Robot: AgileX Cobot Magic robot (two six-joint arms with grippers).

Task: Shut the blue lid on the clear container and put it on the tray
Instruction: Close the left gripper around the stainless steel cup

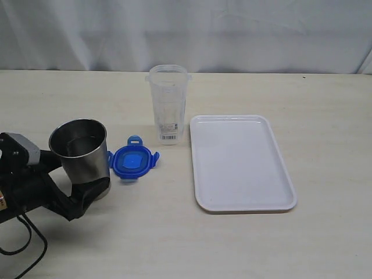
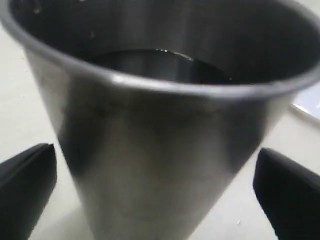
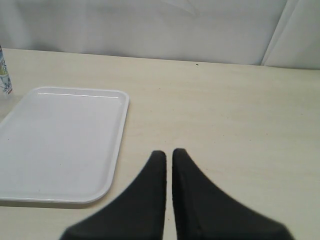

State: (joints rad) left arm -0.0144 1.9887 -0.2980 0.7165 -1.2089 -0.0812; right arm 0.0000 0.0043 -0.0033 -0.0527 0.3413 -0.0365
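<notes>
My left gripper grabs the steel cup by its cylindrical body next, to pour its water into the clear container.
The clear container stands upright and uncovered at the back middle of the table. A sliver of the clear container also shows at the edge of the right wrist view. The blue lid lies flat on the table in front and to the left of it. To the right of both lies the white tray, bare. My left gripper is open, its fingers standing on either side of a steel cup with a gap to its wall. My right gripper is shut on nothing, over bare table beside the tray.
The steel cup fills the left wrist view and stands just left of the blue lid. A white curtain backs the table. The left arm and its cable occupy the front left corner.
</notes>
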